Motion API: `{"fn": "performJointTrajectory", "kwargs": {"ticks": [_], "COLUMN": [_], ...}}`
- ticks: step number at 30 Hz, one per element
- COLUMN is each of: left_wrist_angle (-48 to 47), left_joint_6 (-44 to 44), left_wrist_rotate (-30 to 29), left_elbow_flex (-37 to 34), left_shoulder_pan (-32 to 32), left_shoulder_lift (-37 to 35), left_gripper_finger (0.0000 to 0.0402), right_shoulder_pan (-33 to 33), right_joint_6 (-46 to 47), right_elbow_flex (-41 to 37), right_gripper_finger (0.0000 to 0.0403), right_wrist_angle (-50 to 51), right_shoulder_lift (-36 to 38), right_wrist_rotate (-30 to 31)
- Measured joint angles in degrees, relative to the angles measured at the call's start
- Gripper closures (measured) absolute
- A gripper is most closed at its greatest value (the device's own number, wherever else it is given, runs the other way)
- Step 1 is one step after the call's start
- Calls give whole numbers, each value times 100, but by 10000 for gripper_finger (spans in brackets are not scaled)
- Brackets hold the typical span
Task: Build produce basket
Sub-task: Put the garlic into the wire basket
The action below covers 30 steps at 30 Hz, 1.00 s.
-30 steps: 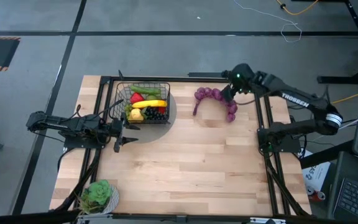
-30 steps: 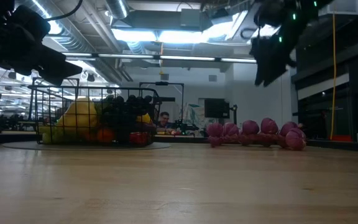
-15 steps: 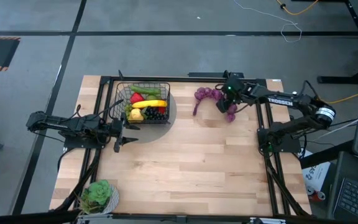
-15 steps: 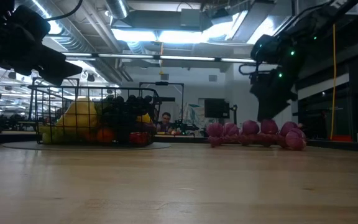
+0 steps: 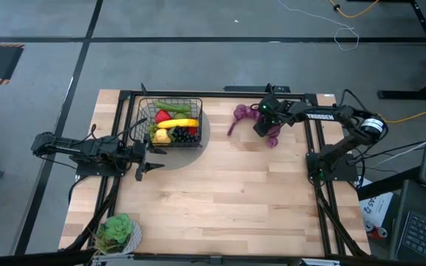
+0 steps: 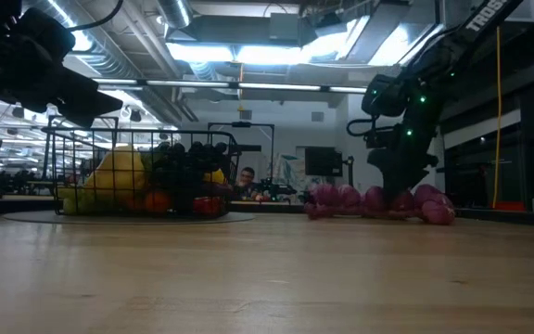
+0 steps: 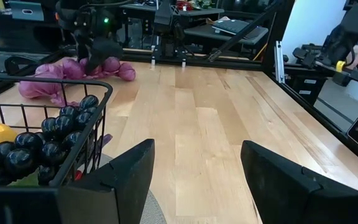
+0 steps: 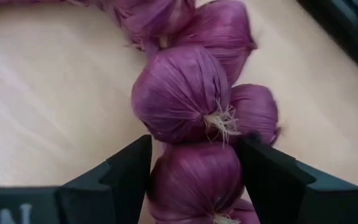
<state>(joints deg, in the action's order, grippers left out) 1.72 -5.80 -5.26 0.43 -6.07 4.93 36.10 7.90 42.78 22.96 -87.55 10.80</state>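
Note:
I should next use my right gripper to grab the purple heap of bulbs by a plump bulb, and then the heap can be added to the basket.
The black wire basket (image 5: pixel 170 100) stands on a grey round mat at the table's far left and holds a banana, red pepper, dark grapes and other produce (image 5: pixel 176 124). It also shows in the low view (image 6: pixel 63 167). A purple bunch of bulbs (image 5: pixel 241 112) lies in an arc on the wood at the far right. My right gripper (image 5: pixel 263 124) is low over the bunch, open, its fingers on either side of one bulb (image 8: pixel 194 180). My left gripper (image 5: pixel 148 154) waits open and empty beside the basket's near side. My right gripper comes at the purple bunch from above, its two fingers (image 8: pixel 129 171) on either side of one bulb (image 8: pixel 197 168) in the arc's right half. I cannot tell whether the fingers touch the bulb. The bunch lies flat on the table.
A green leafy item (image 5: pixel 117 233) sits at the table's near left corner. Black frame rails (image 5: pixel 318 148) run along the table's sides and far edge. Bare wood (image 5: pixel 228 192) stretches between the basket and the near edge.
My right gripper has come down and toward the table's left onto the purple bunch, from well above it to just over the wood. My left arm has kept still.

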Motion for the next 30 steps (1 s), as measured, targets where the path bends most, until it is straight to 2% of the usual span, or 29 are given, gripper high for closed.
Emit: {"fn": "performJointTrajectory", "kwargs": {"ticks": [5, 17, 26, 30], "left_wrist_angle": [0, 0, 0, 0], "left_joint_6": [0, 0, 0, 0], "left_wrist_rotate": [2, 0, 0, 0], "left_elbow_flex": [0, 0, 0, 0], "left_shoulder_pan": [0, -1, -2, -2], "left_shoulder_lift": [-2, -2, -2, -2], "left_gripper_finger": [166, 166, 166, 166], "right_shoulder_pan": [10, -2, -7, -39], "right_joint_6": [91, 239, 100, -55], "right_elbow_flex": [-13, -62, -52, -51], "right_gripper_finger": [167, 167, 169, 194], "right_wrist_angle": [78, 1065, 363, 31], "right_shoulder_lift": [-28, -70, -63, -60], "right_wrist_rotate": [-659, -978, -924, -910]}}
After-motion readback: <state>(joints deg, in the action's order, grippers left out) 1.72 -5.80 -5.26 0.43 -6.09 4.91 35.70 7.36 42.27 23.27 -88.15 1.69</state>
